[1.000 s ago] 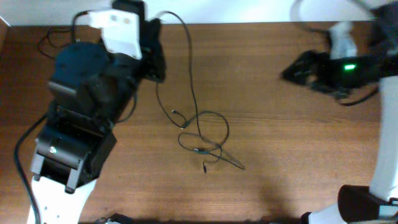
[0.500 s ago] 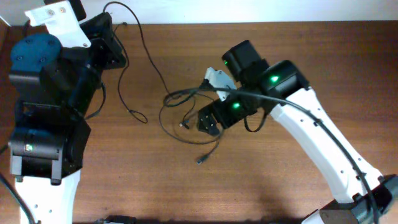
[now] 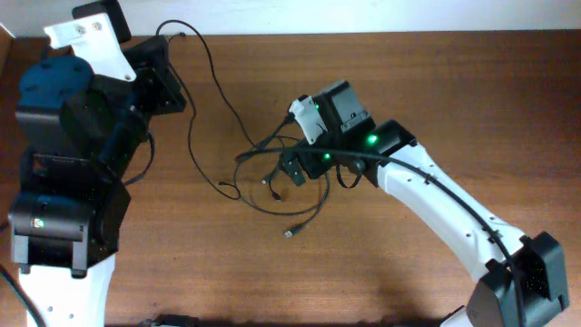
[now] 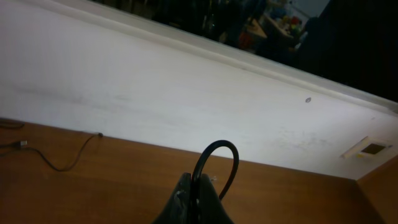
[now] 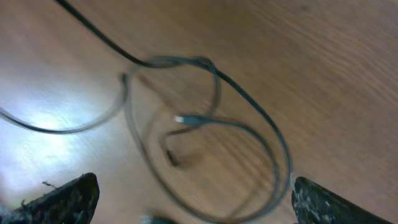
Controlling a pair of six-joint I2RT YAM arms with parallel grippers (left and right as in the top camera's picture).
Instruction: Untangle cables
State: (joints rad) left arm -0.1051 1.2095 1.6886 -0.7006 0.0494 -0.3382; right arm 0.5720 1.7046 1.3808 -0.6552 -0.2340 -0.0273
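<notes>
I should grip the tangle's outer black loop (image 3: 327,182) (image 5: 281,140) with my right gripper next, beyond where it crosses the left gripper's piece of cable, to pull the cables apart.
The cables (image 3: 272,186) lie as a loose tangle of thin black loops mid-table, with one plug end (image 3: 290,233) sticking out toward the front. A long strand (image 3: 211,86) runs from the tangle up to my left gripper (image 3: 164,43) at the back left. In the left wrist view that gripper (image 4: 200,185) is shut on this strand, which arches above the fingertips. My right gripper (image 3: 290,170) hovers over the tangle. Its fingers (image 5: 69,198) stand wide open in the right wrist view, and the cable loops (image 5: 205,121) lie on the wood between and beyond them, not gripped.
A white wall (image 4: 186,99) rises just behind the table's back edge, close to my left gripper. Another thin cord (image 4: 56,163) lies on the wood at the back left. The right arm (image 3: 436,218) stretches across the table from the front right.
The right arm came in from the far right and now sits over the tangle, a little further left than half a second ago. The held strand has been drawn out leftward.
</notes>
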